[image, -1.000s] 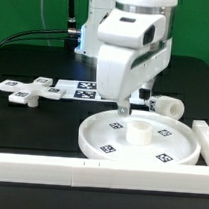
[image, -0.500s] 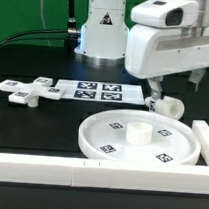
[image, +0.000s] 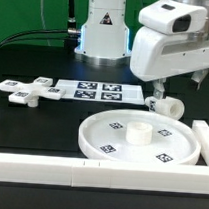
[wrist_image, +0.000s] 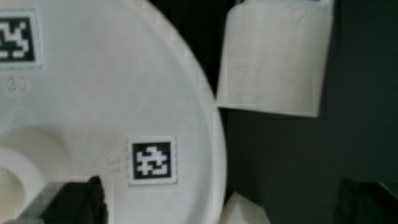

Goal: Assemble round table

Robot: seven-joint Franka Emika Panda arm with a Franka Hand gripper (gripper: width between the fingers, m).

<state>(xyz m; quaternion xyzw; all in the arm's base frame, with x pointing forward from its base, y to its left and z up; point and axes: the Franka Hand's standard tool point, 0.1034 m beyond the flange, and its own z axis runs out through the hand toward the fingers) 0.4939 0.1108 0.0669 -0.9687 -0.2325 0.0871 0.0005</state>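
I will grab the short leg with my gripper by its thick cylindrical body [image: 170,108] [wrist_image: 276,57] next. Then I can stand it in the disc's raised socket.
The large round rimmed disc [image: 140,141] lies flat near the front, tags up, with a short raised socket [image: 139,133] at its middle. The short thick cylinder leg [image: 171,106] lies on its side just behind the disc, at the exterior view's right. The small cross-shaped base [image: 23,92] lies at the far left. My gripper [image: 153,93] hangs open and empty above the gap between disc and leg. In the wrist view the disc [wrist_image: 107,110] and the leg [wrist_image: 276,60] lie below, and the gripper [wrist_image: 222,205] has its fingers wide apart.
The marker board [image: 98,91] lies flat behind the disc. A long white border wall [image: 48,169] runs along the front, with another piece [image: 203,137] at the exterior view's right. Black cables trail at the back left.
The arm has moved from over the disc's middle to the exterior view's right and now hangs by the leg. No part has moved.
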